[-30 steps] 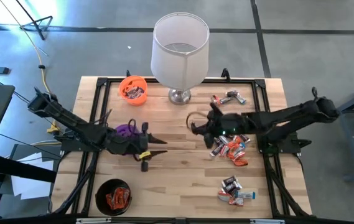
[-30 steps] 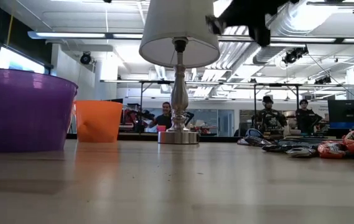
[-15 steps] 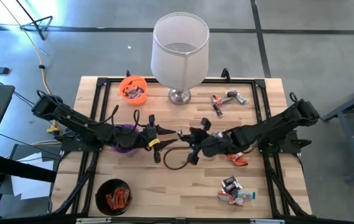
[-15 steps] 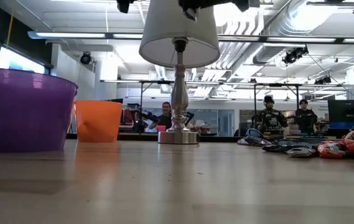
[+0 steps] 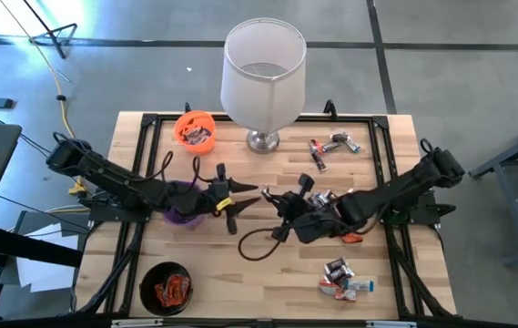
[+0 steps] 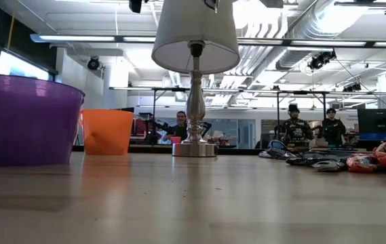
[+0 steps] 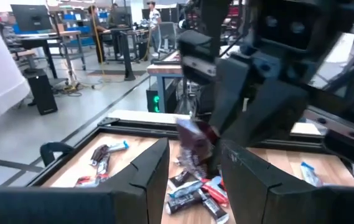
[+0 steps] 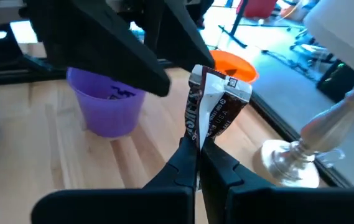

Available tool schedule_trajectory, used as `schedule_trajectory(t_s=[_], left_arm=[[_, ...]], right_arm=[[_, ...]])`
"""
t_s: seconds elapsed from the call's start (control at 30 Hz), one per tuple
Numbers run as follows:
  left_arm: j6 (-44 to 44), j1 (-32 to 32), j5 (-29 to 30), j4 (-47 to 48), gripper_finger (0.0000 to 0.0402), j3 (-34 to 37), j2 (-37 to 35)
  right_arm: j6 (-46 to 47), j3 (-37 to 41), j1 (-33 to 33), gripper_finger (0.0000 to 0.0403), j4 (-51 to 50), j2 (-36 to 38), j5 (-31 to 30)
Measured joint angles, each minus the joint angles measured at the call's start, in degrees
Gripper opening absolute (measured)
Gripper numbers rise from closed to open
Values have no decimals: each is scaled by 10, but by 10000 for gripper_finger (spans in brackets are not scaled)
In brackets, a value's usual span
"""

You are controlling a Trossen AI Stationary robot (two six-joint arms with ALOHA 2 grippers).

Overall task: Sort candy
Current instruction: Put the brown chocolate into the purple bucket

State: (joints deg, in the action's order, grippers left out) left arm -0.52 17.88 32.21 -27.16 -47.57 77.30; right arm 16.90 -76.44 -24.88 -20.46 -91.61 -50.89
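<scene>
My left gripper is to grab the dark brown candy next by its free crimped end (image 7: 189,134), so that it can sort the candy into the purple cup.
One candy in a dark brown wrapper (image 8: 218,102) is high over the table's middle, held by my right gripper (image 5: 274,204), which is shut on it. My left gripper (image 5: 245,199) faces it from the table's left and is open. In the left wrist view its two fingers (image 7: 149,171) stand to either side of the candy (image 7: 192,142) without touching it. The purple cup (image 5: 182,195) stands under my left arm. More candy lies in heaps at the right (image 5: 342,220), near right (image 5: 343,279) and far right (image 5: 331,145). My right gripper pinches one end of the brown wrapper (image 8: 196,142) between its two fingers. It comes from the table's right, slanting a little downward. The rest of the candy sticks out past the fingertips, crinkled and lifted clear of the table.
An orange cup (image 5: 195,128) holding candy stands at the far left, and a black cup (image 5: 167,287) with candy at the near left. A lamp with a white shade (image 5: 263,68) stands at the far middle. A dark cable loop (image 5: 259,244) hangs below my right arm.
My right gripper has swung from above the right-hand candy heap toward the table's left and near side, rolling its wrist, and has carried the brown candy up to my left gripper. My left gripper has shifted toward the far edge and the middle and has stayed open.
</scene>
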Motion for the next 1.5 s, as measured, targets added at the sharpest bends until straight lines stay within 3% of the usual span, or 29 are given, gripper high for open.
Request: schedule_trajectory(t_s=[0.13,0.27,0.87,1.07,1.17,1.33,1.5], left_arm=[[13,-7,-6,-1,129,0,0],[23,-7,-51,-9,129,0,0],[18,-31,-60,-13,129,0,0],[29,-37,-76,-13,126,0,0],[28,-37,-77,-7,101,0,0],[29,-37,-77,2,16,0,0],[29,-37,-77,5,8,0,0]], right_arm=[[-6,0,-5,0,2,0,-25],[-15,0,-3,0,4,0,-37],[-89,0,2,0,101,-26,-10],[-99,0,2,0,105,-29,-32],[-99,0,2,0,104,-29,-32],[-102,0,2,1,101,-29,-32],[-110,1,2,27,96,-29,-33]])
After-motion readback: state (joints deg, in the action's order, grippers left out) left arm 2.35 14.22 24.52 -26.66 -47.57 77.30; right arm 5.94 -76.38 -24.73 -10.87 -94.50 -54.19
